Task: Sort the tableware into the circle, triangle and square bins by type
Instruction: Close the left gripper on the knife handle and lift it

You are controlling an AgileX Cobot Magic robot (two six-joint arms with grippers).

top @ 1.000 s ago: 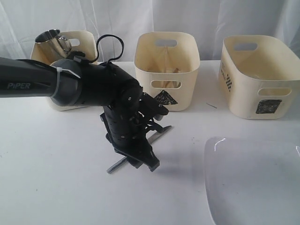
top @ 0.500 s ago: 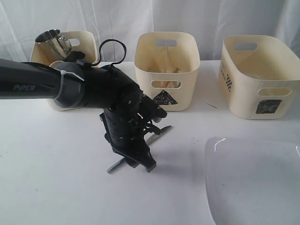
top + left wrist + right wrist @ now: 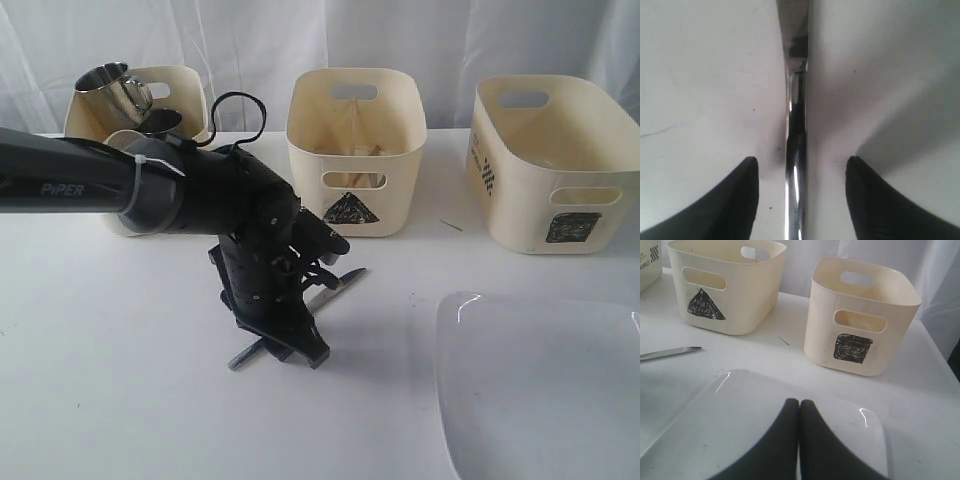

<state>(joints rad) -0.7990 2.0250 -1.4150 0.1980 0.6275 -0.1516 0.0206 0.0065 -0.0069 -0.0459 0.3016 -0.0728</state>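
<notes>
My left gripper should close on the cutlery now. Its fingers reach down on both sides of the cutlery's handle (image 3: pixel 796 170), so they would hold the cutlery.
A piece of metal cutlery (image 3: pixel 343 279) lies on the white table in front of the triangle bin (image 3: pixel 355 150). My left gripper (image 3: pixel 296 350) points down over its middle. In the left wrist view the shiny handle (image 3: pixel 796 175) runs between the two black fingers (image 3: pixel 740 200); my left gripper (image 3: pixel 802 161) is open and apart from it on both sides. My right gripper (image 3: pixel 799 404) is shut with nothing in it, hovering over the large white plate (image 3: pixel 730 420). That plate (image 3: pixel 540 385) lies at the front right. A steel mug (image 3: pixel 110 88) sticks out of the left bin (image 3: pixel 185 95).
The square bin (image 3: pixel 555 165) stands back right, also seen close in the right wrist view as the square bin (image 3: pixel 860 315) beside the triangle bin (image 3: pixel 725 285). My arm hides the left bin's mark. Pale wooden pieces (image 3: pixel 350 152) show inside the triangle bin.
My left arm has sunk a little and shifted slightly left, bringing the open gripper closer down around the cutlery. The cutlery and plate have not moved.
</notes>
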